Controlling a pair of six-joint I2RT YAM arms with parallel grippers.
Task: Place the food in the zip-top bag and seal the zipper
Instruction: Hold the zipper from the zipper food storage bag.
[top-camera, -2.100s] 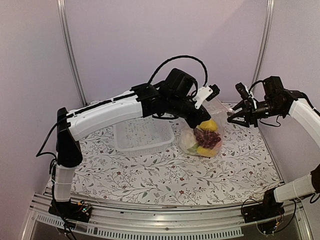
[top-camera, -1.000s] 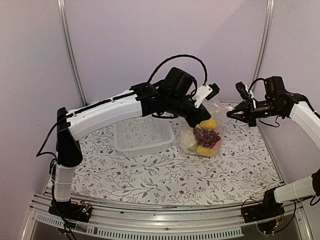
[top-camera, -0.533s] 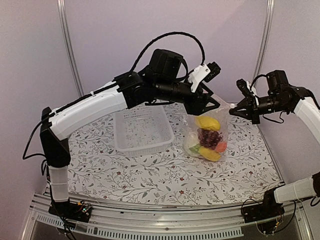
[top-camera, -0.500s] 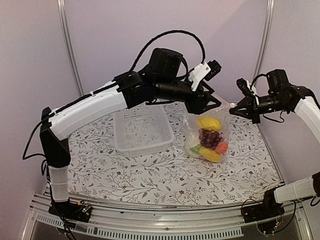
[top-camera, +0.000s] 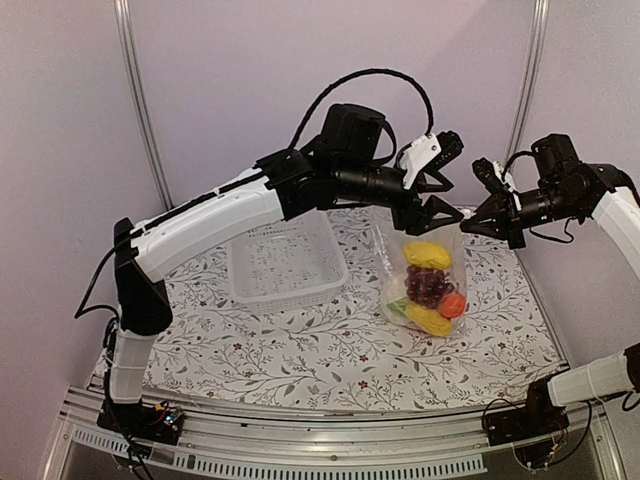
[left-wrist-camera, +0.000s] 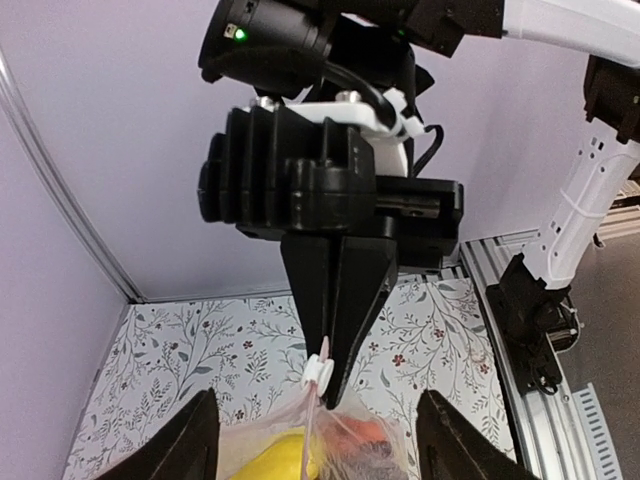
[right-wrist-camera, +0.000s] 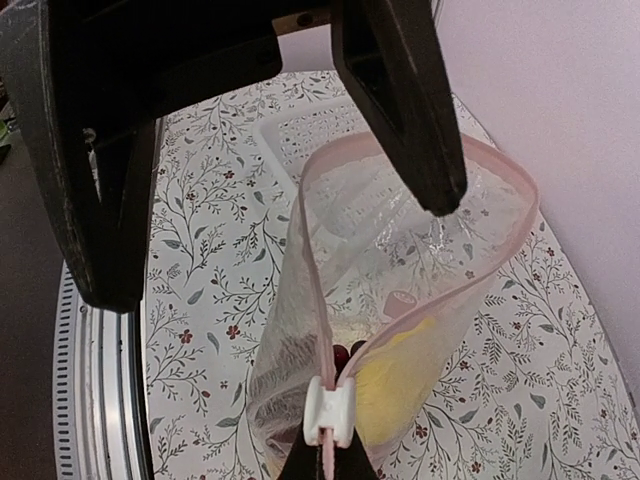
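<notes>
My left gripper grabs the white slider (top-camera: 467, 213) (left-wrist-camera: 320, 372) beside the bag's corner my right gripper holds next, to draw the slider along and seal the zipper.
The clear zip-top bag (top-camera: 425, 275) hangs upright over the table with the food inside: a yellow lemon (top-camera: 427, 253), dark grapes (top-camera: 428, 285), an orange tomato (top-camera: 452, 305) and yellow corn (top-camera: 430, 320). My right gripper (top-camera: 468, 225) is shut on the bag's top corner, just behind the white slider (right-wrist-camera: 330, 413) of the pink zipper (right-wrist-camera: 310, 280). The mouth gapes open. My left gripper (top-camera: 428, 208) stands open at the mouth, close to the slider, with a dark finger (right-wrist-camera: 400, 100) over the rim. In the left wrist view the left gripper (left-wrist-camera: 318, 420) holds nothing, and the slider (left-wrist-camera: 320, 372) is ahead.
A white slotted basket (top-camera: 285, 260) sits on the flowered table (top-camera: 300, 350) left of the bag. The back wall and a metal post (top-camera: 525, 90) are close behind both grippers. The aluminium rail (top-camera: 330, 440) runs along the near edge.
My left gripper was shut on the bag's rim and has opened and let go. The bag has risen from its slump on the table and now hangs from my right gripper.
</notes>
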